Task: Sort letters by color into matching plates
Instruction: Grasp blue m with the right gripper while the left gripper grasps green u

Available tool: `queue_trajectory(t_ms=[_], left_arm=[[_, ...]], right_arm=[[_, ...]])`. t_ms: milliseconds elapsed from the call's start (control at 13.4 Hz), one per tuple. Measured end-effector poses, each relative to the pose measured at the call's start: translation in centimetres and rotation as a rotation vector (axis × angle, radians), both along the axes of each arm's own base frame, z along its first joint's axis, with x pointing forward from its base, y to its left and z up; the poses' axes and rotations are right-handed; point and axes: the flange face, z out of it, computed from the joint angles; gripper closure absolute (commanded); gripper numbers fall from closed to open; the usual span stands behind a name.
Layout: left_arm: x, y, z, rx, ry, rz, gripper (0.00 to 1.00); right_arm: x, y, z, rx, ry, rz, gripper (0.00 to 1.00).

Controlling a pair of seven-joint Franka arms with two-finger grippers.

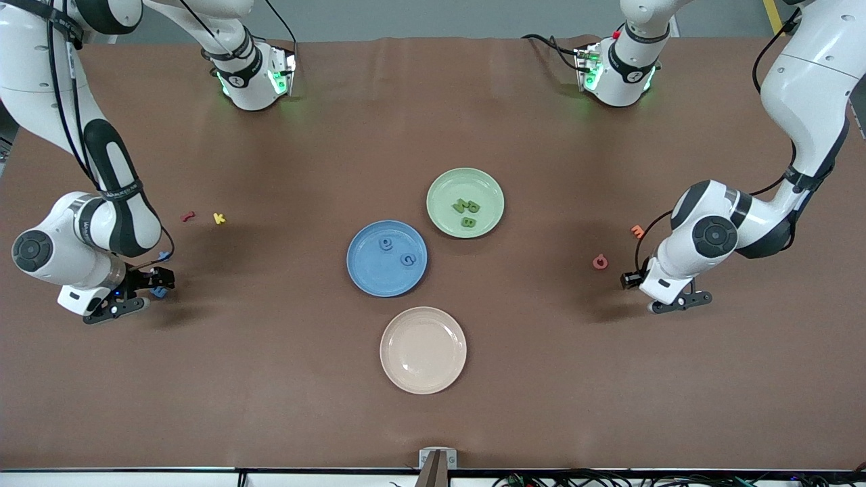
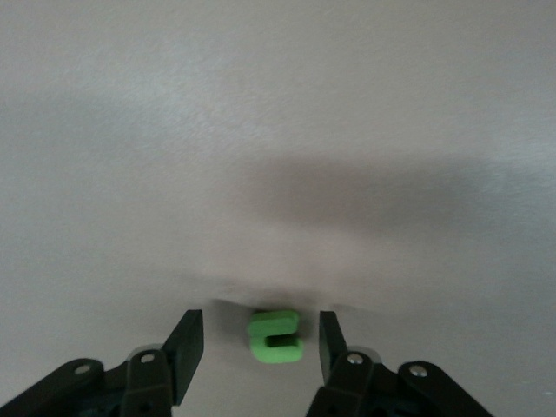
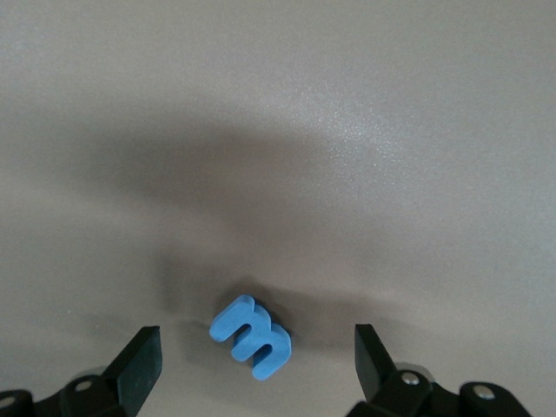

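I will grab the blue letter by its rounded top and leg tips with my right gripper next. The blue letter then goes onto the blue plate [image 1: 369, 277].
A green letter [image 2: 275, 336] lies flat on the brown table, between the fingers of my left gripper [image 2: 261, 340], which is open with a gap on each side of the letter. A blue letter [image 3: 252, 337] lies between the wide-open fingers of my right gripper [image 3: 258, 360]; it also shows beside that hand as the blue letter [image 1: 160, 292]. A second loose blue letter [image 1: 163, 256] sits close by. The blue plate [image 1: 369, 277] at mid-table holds two blue letters [image 1: 386, 243]. The pale green plate [image 1: 446, 186] near it holds three green letters [image 1: 467, 207].
A cream plate [image 1: 406, 368] sits nearer the front camera than the blue plate. A red letter [image 1: 187, 217] and a yellow letter [image 1: 218, 218] lie toward the right arm's end. An orange letter [image 1: 637, 230] and a red letter [image 1: 600, 262] lie by the left arm's hand.
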Motion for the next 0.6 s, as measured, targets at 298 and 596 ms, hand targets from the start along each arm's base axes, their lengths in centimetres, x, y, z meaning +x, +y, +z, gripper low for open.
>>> queue_trajectory(t_ms=[298,596], left_arm=[[-0.2,0.54,-0.21,-0.003,0.002,0.021,0.43],[-0.22,0.42,-0.2,-0.004,0.0,0.027,0.43]], right_arm=[[-0.07,-0.02,-0.51,-0.001,0.001,0.0,0.23],[-0.07,0.07,-0.65,0.0,0.003,0.002,0.42]])
